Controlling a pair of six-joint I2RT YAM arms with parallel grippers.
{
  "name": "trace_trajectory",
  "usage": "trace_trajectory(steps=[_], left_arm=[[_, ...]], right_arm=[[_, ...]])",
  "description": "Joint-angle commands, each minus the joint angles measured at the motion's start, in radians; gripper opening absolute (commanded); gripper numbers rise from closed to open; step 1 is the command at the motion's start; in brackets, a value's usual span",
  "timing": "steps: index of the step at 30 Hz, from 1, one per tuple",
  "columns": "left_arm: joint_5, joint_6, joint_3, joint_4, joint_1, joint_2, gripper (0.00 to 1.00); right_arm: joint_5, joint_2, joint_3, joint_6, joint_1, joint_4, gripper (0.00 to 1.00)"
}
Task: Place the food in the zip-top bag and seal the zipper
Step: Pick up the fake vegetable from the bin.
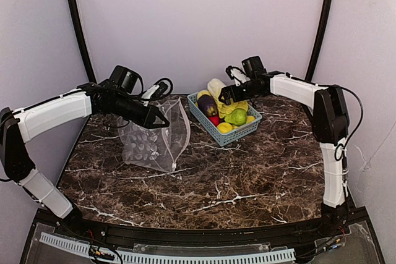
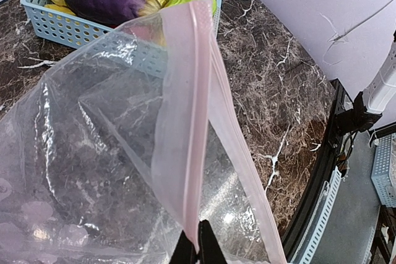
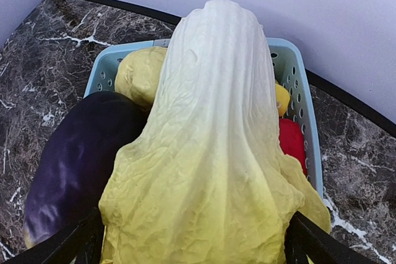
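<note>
I will grab the cabbage (image 3: 216,122) by its leafy yellow end (image 3: 199,228) with my right gripper next, so the cabbage's white end stays free to go into the zip-top bag first.
The zip-top bag (image 1: 154,143) stands on the marble left of centre, its mouth held up. My left gripper (image 1: 162,124) (image 2: 198,242) is shut on the pink zipper (image 2: 195,91), with the mouth's other lip hanging loose to the right. The food lies in a light blue basket (image 1: 247,129): a yellow cabbage (image 3: 216,122), a purple eggplant (image 3: 74,159), a green fruit (image 1: 236,117), a red piece (image 3: 291,143) and yellow pieces (image 1: 224,127). My right gripper (image 1: 228,97) (image 3: 195,239) is open, with one finger on each side of the cabbage's leafy end.
The basket sits at the back centre-right near the curtain wall. A black rail and a slatted white strip (image 1: 167,255) run along the table's near edge. Bare marble (image 1: 247,183) lies in front of the basket and the bag.
</note>
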State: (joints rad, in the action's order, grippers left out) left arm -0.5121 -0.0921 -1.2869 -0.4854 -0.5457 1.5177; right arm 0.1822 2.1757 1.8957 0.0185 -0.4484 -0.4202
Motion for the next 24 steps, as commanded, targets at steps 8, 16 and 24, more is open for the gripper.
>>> trace_trajectory(steps=[8, 16, 24], left_arm=[[-0.019, -0.007, 0.015, 0.006, 0.006, -0.014, 0.01], [-0.023, -0.012, 0.017, 0.007, 0.006, -0.013, 0.01], [-0.025, -0.014, 0.017, 0.007, 0.006, -0.014, 0.01]], right_arm=[[-0.07, 0.093, 0.08, 0.005, 0.008, -0.005, 0.82], [-0.093, 0.072, 0.058, 0.014, 0.011, 0.014, 0.49], [-0.086, 0.021, 0.013, 0.022, 0.016, 0.058, 0.18]])
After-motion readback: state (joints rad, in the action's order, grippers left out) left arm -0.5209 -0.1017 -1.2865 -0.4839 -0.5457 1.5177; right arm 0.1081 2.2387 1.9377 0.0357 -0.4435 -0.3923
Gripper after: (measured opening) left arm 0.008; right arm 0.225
